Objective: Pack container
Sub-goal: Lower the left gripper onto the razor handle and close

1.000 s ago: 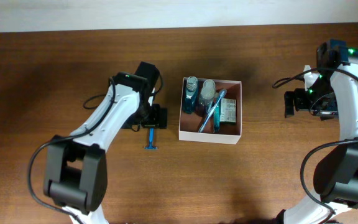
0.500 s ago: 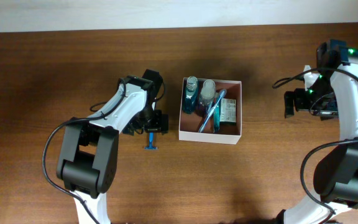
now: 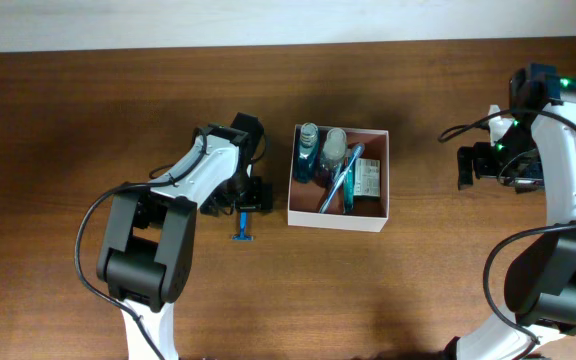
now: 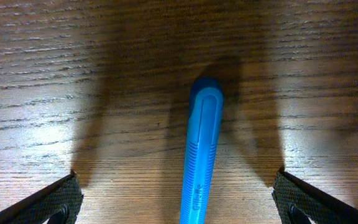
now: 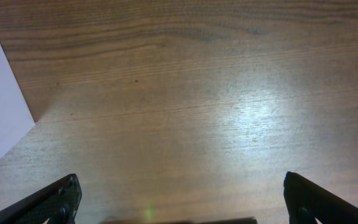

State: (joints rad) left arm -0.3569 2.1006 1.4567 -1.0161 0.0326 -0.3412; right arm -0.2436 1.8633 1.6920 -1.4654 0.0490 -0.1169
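Observation:
I should close my left gripper on the blue razor's handle (image 3: 243,214) (image 4: 197,177) now, because my fingers meet their shadows on the wood in the left wrist view.
The container (image 3: 384,214) is a square white box with a pinkish-brown inside, at the table's middle. It holds two bottles, a blue toothbrush and a small carton. A blue razor (image 3: 243,226) lies on the table left of the box. Its ribbed handle (image 4: 202,155) lies between the open fingers of my left gripper (image 3: 245,196), which straddles it low over the table. My right gripper (image 3: 480,165) is open and empty at the far right, over bare wood.
A white corner of the box (image 5: 2,106) shows at the left edge of the right wrist view. The brown wooden table (image 3: 418,290) runs under both arms.
My left arm has come straight down nearer the razor's handle. The right arm and the box have not moved.

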